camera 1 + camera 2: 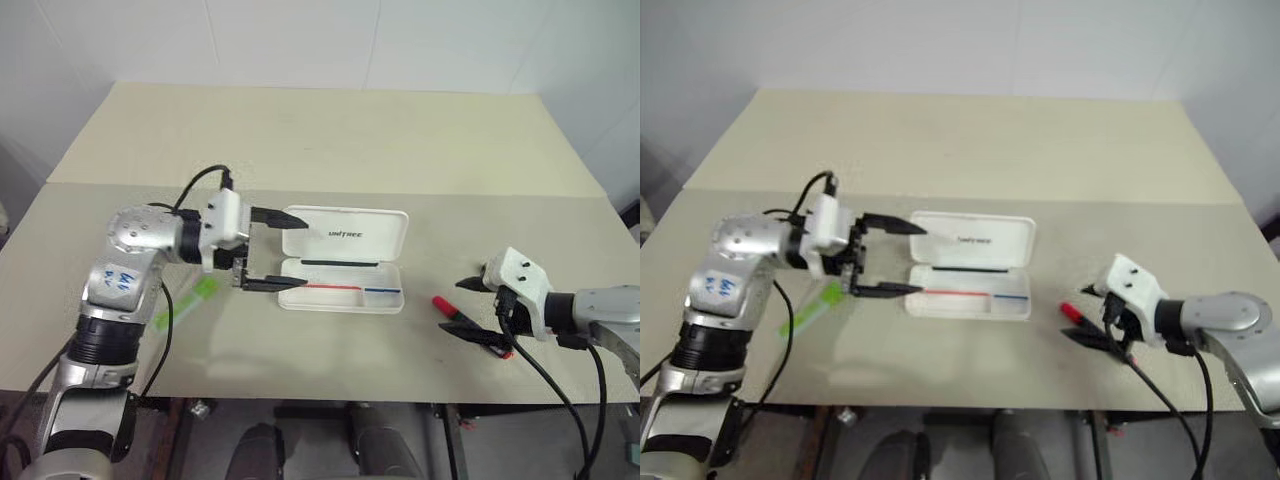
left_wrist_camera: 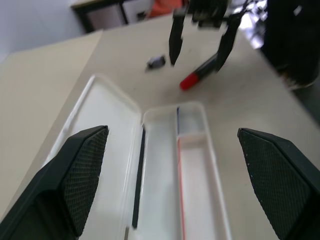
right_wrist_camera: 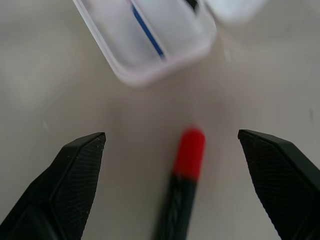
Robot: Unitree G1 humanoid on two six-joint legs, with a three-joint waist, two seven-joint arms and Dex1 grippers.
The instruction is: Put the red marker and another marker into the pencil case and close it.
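My fingertips on either side hover above the red marker (image 1: pixel 447 308) (image 3: pixel 189 155), so closing now would miss it. My right gripper lowers, then closes on the marker.
The white pencil case (image 1: pixel 345 232) lies open in the middle of the table, lid folded back, and its tray (image 1: pixel 385 298) shows a red and a blue stripe. My left gripper (image 1: pixel 303 252) hangs open and empty over the case's left end. The light-green highlighter (image 1: pixel 190 300) lies on the table under my left forearm. The red marker (image 1: pixel 447 308), black with a red cap, lies right of the case. My right gripper (image 1: pixel 452 305) is open and low, one finger on each side of the marker (image 3: pixel 189 155), without gripping it.
The cream table (image 1: pixel 330 140) runs wide behind the case, with a seam across it. In the left wrist view a small dark object (image 2: pixel 156 61) lies on the table near the marker. The table's front edge is close below both grippers.
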